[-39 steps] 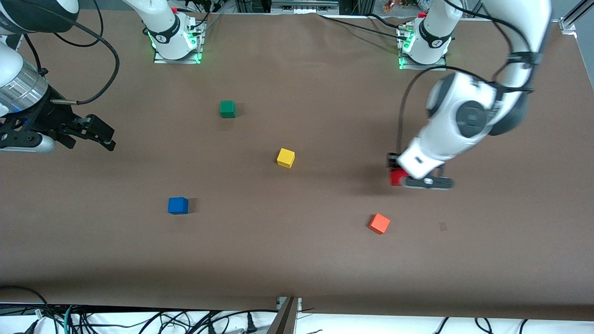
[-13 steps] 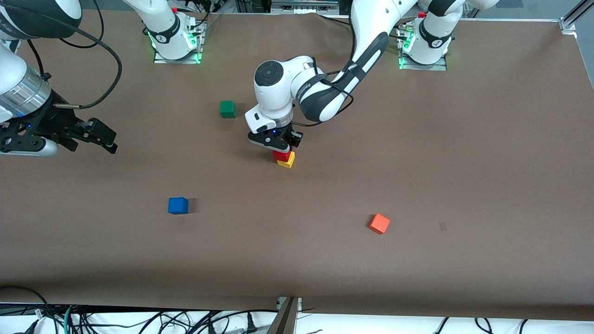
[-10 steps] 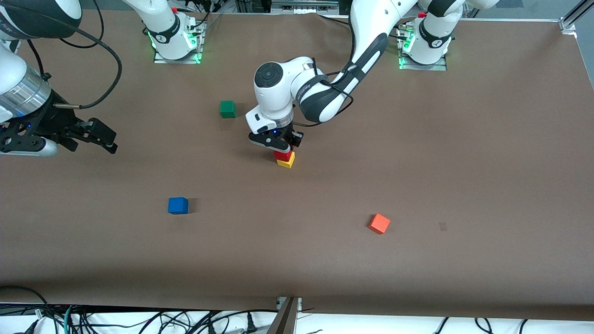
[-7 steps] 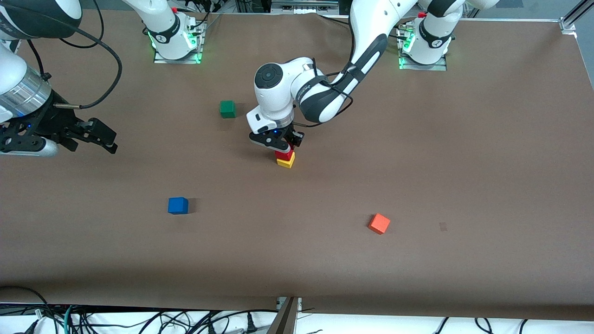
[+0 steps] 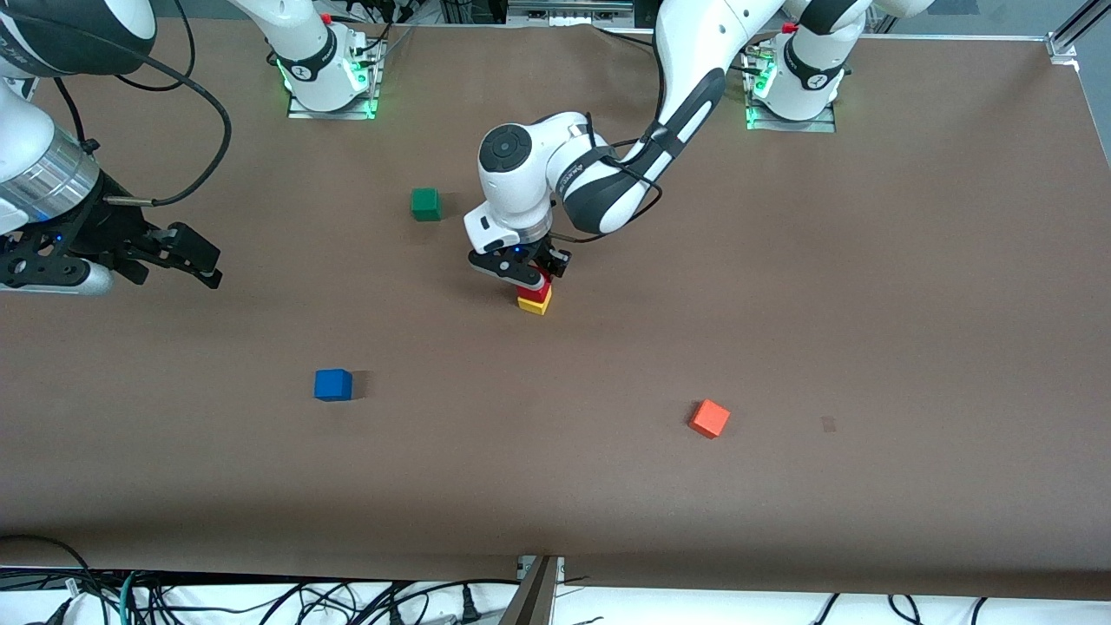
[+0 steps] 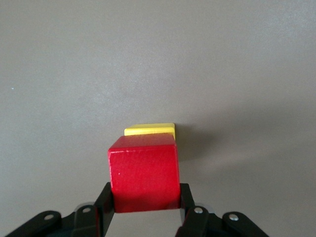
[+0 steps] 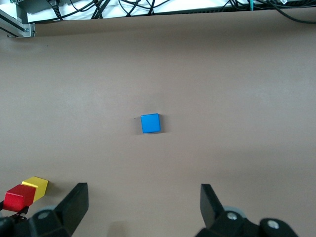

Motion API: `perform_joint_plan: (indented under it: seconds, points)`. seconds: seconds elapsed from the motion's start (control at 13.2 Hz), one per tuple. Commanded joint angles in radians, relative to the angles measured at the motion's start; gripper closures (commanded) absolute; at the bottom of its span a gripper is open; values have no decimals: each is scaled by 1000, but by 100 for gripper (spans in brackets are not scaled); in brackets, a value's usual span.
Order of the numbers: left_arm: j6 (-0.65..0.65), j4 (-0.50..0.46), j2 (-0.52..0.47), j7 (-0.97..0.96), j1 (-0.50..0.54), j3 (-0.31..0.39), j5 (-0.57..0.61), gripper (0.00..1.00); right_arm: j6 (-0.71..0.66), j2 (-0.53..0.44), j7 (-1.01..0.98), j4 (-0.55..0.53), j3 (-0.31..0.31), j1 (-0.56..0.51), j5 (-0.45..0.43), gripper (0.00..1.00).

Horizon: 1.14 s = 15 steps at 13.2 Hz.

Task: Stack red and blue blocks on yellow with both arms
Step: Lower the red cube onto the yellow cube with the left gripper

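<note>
The red block's base sits on the yellow block in the front view. My left gripper needs to open.
My left gripper is shut on the red block and holds it on or just above the yellow block in the middle of the table. In the left wrist view the red block sits between the fingers, with the yellow block showing past it. The blue block lies alone, nearer the front camera, toward the right arm's end. My right gripper is open and empty, waiting in the air at that end. The right wrist view shows the blue block.
A green cube sits beside the left arm's wrist, farther from the front camera than the stack. An orange cube lies nearer the front camera, toward the left arm's end. Cables hang past the table's front edge.
My left gripper carried the red block from the left arm's end to the yellow block and has lowered it slightly over the last second. The right arm has barely moved.
</note>
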Motion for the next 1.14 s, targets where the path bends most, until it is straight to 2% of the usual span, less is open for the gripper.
perform_joint_plan:
  seconds: [0.0, 0.08, 0.15, 0.91, 0.98, 1.06]
  points:
    - [3, 14, 15, 31, 6, -3, -27, 85, -2, 11, -2, 14, 1, 3, 5, 0]
    - [6, 18, 21, 31, 6, -3, -27, 81, -2, 11, -2, 14, 1, 3, 5, 0]
    - [9, 21, 27, 31, 6, -3, -27, 71, -2, 11, -2, 14, 1, 1, 5, 0]
    - [10, 36, 32, 30, 9, -2, -47, 67, -2, 11, -4, 14, 1, 3, 5, 0]
    - [10, 36, 32, 27, 9, 0, -48, 49, -3, 11, -4, 14, 1, 3, 5, 0]
    - [10, 36, 32, 25, 9, 1, -47, 0, -2, 11, -4, 14, 1, 3, 5, 0]
